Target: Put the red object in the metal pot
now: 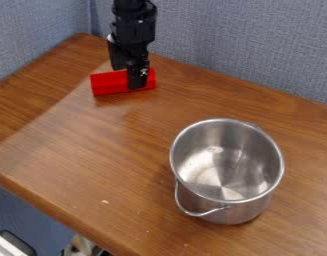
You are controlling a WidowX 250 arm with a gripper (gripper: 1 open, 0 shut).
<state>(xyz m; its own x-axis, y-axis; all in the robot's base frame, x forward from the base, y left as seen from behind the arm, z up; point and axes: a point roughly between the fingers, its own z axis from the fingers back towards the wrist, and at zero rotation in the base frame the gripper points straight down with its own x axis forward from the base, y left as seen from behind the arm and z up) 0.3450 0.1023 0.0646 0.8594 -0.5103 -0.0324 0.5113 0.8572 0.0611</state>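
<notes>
My gripper is to grab the red block next by its body, between its ends, so it can put the block in the metal pot (227, 170).
The red object (110, 84) is a small brick-shaped block lying flat on the wooden table (72, 130) at the back left. My black gripper (131, 72) points straight down over the block's right half, jaws open, fingertips low on either side of it; I cannot tell whether they touch. That part of the block is hidden behind the fingers. The metal pot (227, 170) stands upright and empty at the front right, its wire handle (199, 212) hanging down the near side, well apart from the gripper.
A blue-grey fabric wall (246, 40) runs close behind the table's back edge. The table's front edge (59, 205) drops off to the floor at the lower left. Bare wood lies between block and pot.
</notes>
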